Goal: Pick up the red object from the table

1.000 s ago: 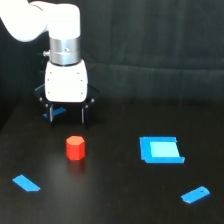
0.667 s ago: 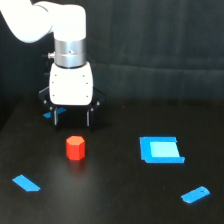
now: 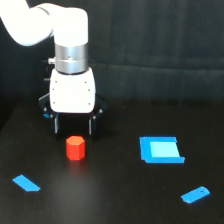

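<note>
The gripper needs to pick the red hexagonal block up from the table, so next it needs to grab the block by its opposite sides.
The red object (image 3: 75, 147) is a small red-orange hexagonal block standing on the black table (image 3: 115, 200), left of centre in the exterior view. My gripper (image 3: 73, 128) hangs from the white arm directly above and just behind it. Its two dark fingers (image 3: 56, 125) point down, spread wider than the block, so it is open and holds nothing. The fingertips end about level with the block's top.
A flat blue square piece (image 3: 160, 149) lies to the exterior view's right of the block. A small blue strip (image 3: 26, 183) lies at the front left and another (image 3: 195, 194) at the front right. A dark curtain hangs behind.
The arm has come forward and down toward the red object, so the gripper now sits just over it. The block and the blue pieces have not moved.
</note>
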Controlling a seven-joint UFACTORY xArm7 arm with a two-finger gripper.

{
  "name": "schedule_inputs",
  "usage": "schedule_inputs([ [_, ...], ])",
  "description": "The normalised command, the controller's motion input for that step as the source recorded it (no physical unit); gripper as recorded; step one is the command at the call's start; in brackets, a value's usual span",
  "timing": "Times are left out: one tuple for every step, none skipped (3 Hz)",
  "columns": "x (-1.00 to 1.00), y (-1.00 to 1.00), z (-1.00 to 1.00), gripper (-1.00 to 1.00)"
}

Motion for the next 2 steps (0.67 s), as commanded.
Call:
schedule_inputs([
  [0.21,-0.81,-0.12,0.95],
  [0.12,-0.73,-0.36,0.97],
])
